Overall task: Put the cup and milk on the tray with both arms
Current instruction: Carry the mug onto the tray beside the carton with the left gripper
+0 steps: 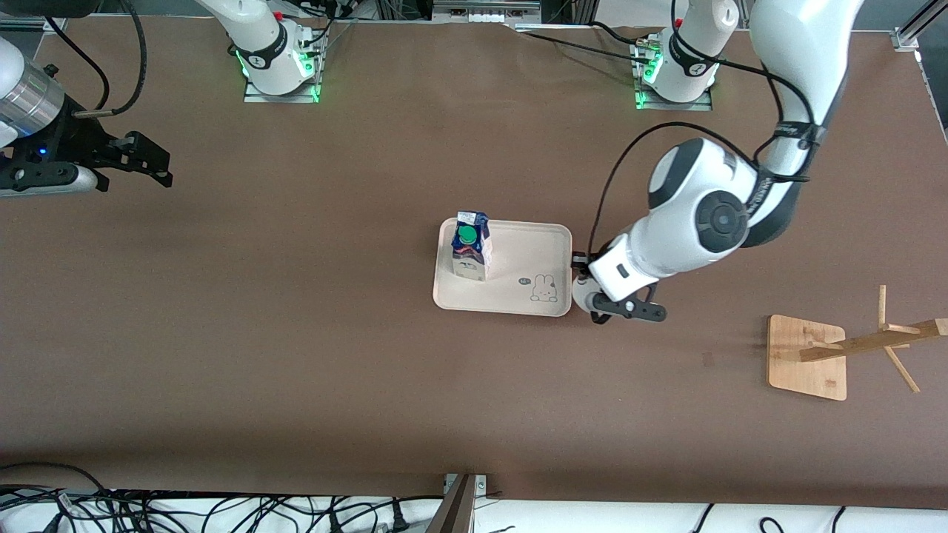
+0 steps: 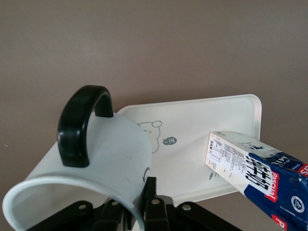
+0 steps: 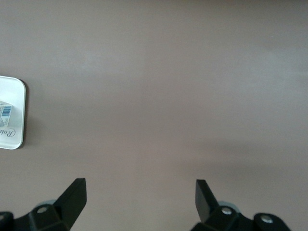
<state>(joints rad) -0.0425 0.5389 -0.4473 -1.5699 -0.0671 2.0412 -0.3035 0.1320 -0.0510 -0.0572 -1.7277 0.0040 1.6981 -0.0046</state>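
Observation:
The cup hangs at the tray's edge, so it is too early to release. My left gripper first moves the cup toward the tray's middle now.
The cream tray [image 1: 527, 250] lies mid-table. The milk [image 1: 472, 247] stands upright on the part of the tray toward the right arm's end. My left gripper [image 1: 597, 303] is shut on the rim wall of the cup [image 1: 581, 295] and holds it at the tray's edge toward the left arm's end. In the left wrist view the cup [image 2: 113, 154] shows its black handle, with my left gripper [image 2: 143, 204] clamped on its wall; the tray [image 2: 202, 120] and the milk [image 2: 255, 168] lie past it. My right gripper [image 1: 144, 159] waits open and empty over the table at the right arm's end; it also shows in the right wrist view [image 3: 140, 195].
A wooden rack with a square base [image 1: 806, 357] stands toward the left arm's end, nearer the front camera than the tray. Cables lie along the table's front edge. A corner of the tray [image 3: 13, 137] shows in the right wrist view.

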